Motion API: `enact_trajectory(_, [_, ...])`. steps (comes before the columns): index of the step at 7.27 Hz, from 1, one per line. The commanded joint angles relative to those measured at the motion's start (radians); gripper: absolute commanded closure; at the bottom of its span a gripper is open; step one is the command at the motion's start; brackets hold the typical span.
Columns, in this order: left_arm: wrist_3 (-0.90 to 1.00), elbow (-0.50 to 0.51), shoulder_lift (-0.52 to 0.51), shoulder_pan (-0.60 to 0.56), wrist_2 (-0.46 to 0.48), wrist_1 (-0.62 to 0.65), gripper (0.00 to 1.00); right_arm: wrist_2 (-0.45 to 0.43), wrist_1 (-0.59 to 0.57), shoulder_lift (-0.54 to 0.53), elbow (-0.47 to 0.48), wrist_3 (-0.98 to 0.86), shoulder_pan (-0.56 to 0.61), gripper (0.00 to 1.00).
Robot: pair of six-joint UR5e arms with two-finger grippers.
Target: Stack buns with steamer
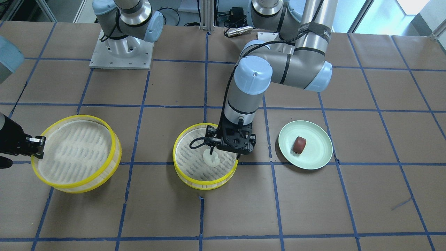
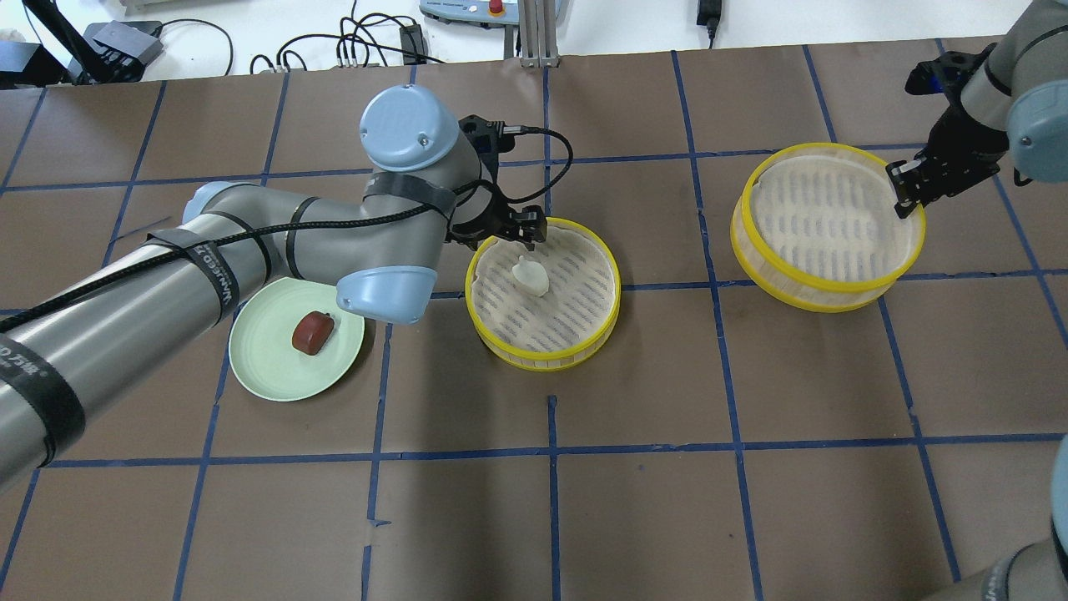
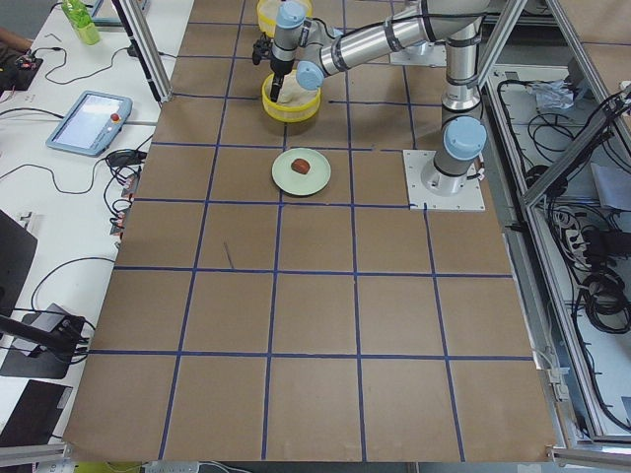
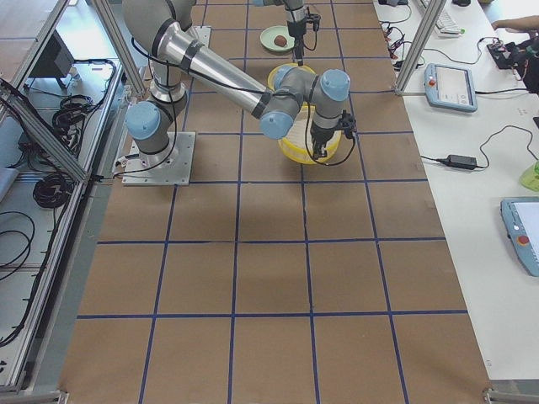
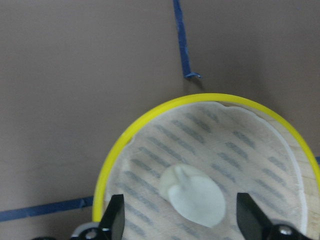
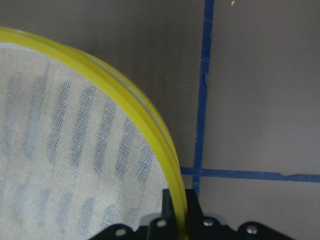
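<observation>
The second steamer tray needs to be filled, so the left gripper should grab the reddish-brown bun [image 1: 299, 145] by its long sides next.
The white bun [image 1: 211, 158] lies on the mesh of the middle yellow-rimmed steamer tray [image 1: 195, 183], and shows in the overhead view [image 2: 531, 275] and the left wrist view [image 5: 195, 195]. My left gripper [image 5: 180, 225] is open just above it, one finger on each side, not touching. The reddish-brown bun [image 1: 299, 145] sits on the pale green plate [image 1: 313, 157]. My right gripper [image 2: 905, 188] is shut on the rim of a second, empty steamer tray [image 2: 801, 280], which is tilted, its gripped side lower.
The plate [image 2: 275, 376] lies beside the middle steamer [image 2: 501, 346], under my left forearm. The second steamer [image 1: 111, 132] is about one grid square away on the other side. Brown table paper with blue tape lines; cables and arm bases at the robot's edge.
</observation>
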Motion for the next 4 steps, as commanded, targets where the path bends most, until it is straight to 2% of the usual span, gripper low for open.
enact_trajectory(1, [0.298, -0.075, 0.091, 0.175, 0.014, -0.037, 0.00, -0.004, -0.003, -0.014, -0.001, 0.227, 0.189, 0.84])
enact_trajectory(3, [0.484, -0.188, 0.096, 0.365, 0.004, -0.039, 0.00, 0.014, -0.005, -0.014, -0.003, 0.481, 0.344, 0.84])
enact_trajectory(4, [0.479, -0.214, 0.088, 0.381, 0.011, -0.039, 0.00, 0.061, -0.021, -0.007, -0.009, 0.606, 0.427, 0.85])
